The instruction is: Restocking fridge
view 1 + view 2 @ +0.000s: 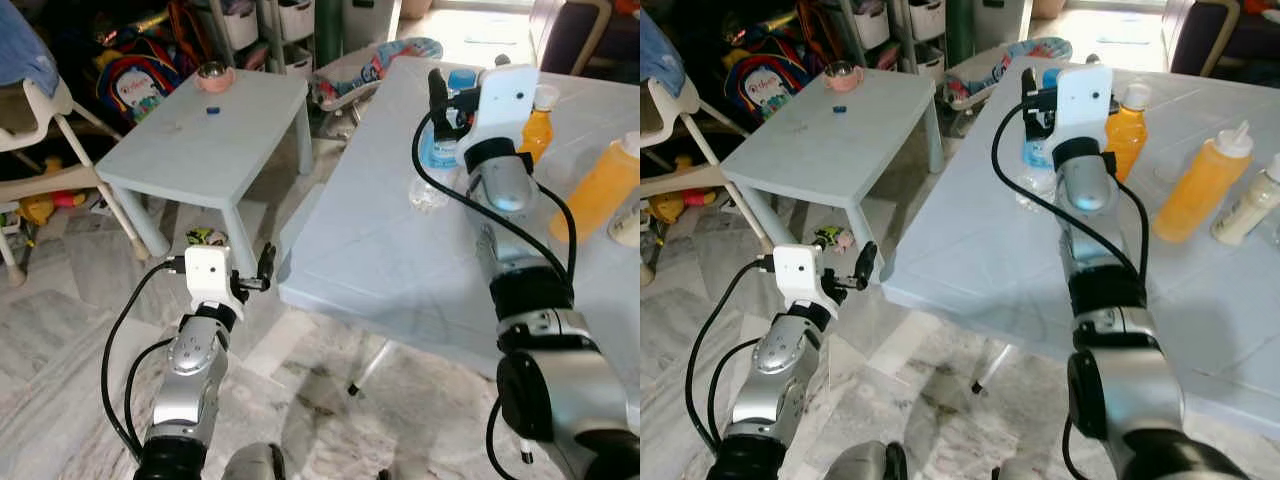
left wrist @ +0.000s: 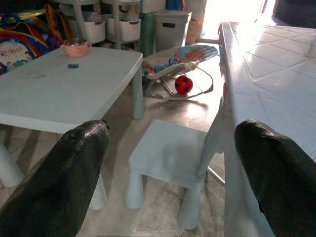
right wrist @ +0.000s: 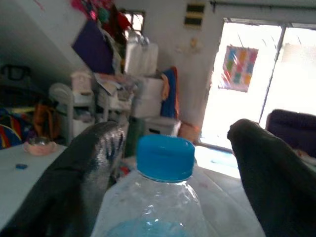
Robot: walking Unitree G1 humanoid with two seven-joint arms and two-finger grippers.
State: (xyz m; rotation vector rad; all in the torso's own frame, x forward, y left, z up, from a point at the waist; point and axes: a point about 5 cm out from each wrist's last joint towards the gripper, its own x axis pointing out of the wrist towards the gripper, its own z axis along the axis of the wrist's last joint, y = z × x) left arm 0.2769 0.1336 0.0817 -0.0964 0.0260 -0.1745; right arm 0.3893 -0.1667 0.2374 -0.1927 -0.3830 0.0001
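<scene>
I should next use my right gripper to grab the clear plastic bottle by its neck, just under the blue cap. Then the bottle can go toward restocking the fridge.
A clear water bottle with a blue cap stands near the far left edge of the big white table. My right gripper is open, one black finger on each side of the cap, touching nothing. Its fingers are about level with the bottle's top. My left gripper is low beside the table's near corner, open and empty, with its fingers pointing toward a small chair.
On the big table right of the water bottle stand an orange juice bottle, an orange squeeze bottle and a white bottle. A low white table carries a pink cup. A small chair and a baby bouncer sit between the tables.
</scene>
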